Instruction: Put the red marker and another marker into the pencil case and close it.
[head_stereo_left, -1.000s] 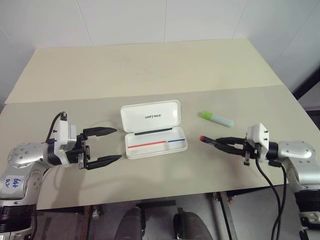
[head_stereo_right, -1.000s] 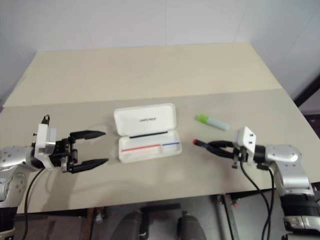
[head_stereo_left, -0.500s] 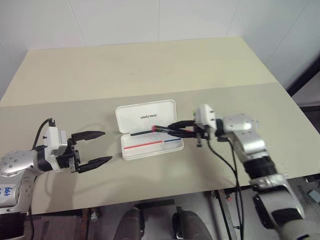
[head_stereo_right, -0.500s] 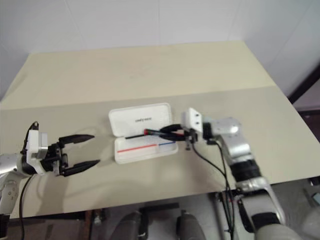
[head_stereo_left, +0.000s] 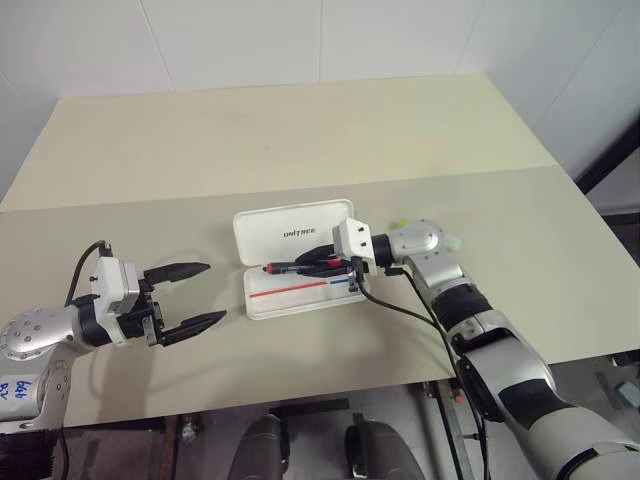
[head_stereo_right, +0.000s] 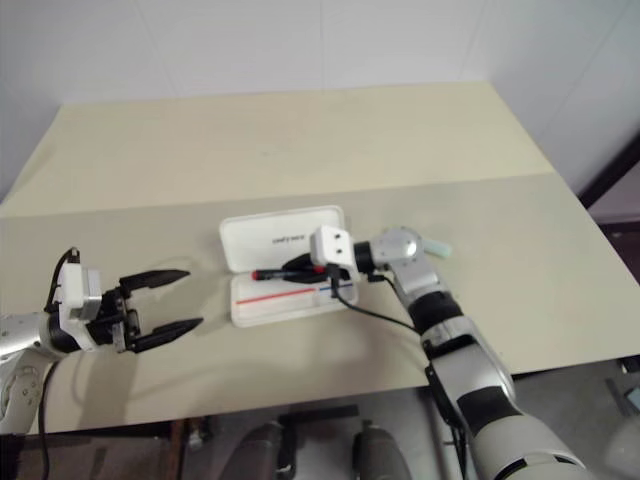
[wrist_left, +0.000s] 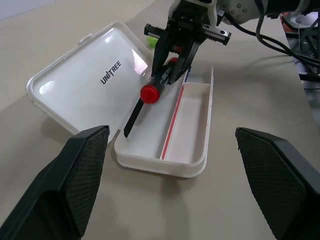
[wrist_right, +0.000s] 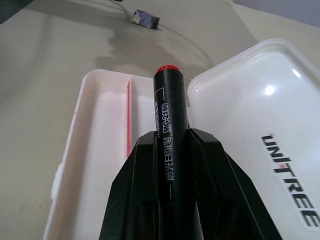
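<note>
The red marker's black body (wrist_right: 170, 115) is low over the pencil case's back slot (wrist_right: 145, 112), so the right gripper should open now and the red marker would lie in the pencil case.
The white pencil case (head_stereo_left: 262, 228) lies open mid-table, its "UNITREE" lid flat behind the tray. My right gripper (head_stereo_left: 312, 262) is shut on the red marker (head_stereo_left: 285, 268) and holds it roughly level just above the tray, red end toward my left arm. In the right wrist view the black barrel (wrist_right: 170, 115) sticks out between the fingers (wrist_right: 142, 200) over the seam between tray and lid. The other marker, a green highlighter (head_stereo_left: 398, 222), lies behind my right forearm and is mostly hidden. My left gripper (head_stereo_left: 205, 295) stands open and empty to the left of the case.
The table is two beige tops joined by a seam (head_stereo_left: 150, 198) behind the case. Its front edge (head_stereo_left: 300, 395) runs close below my arms. A cable (head_stereo_left: 400, 312) trails from my right wrist across the table near the case.
My right arm has swung left from the table's right side, carrying the red marker to above the case's tray. The left gripper has stayed open and about where it was.
</note>
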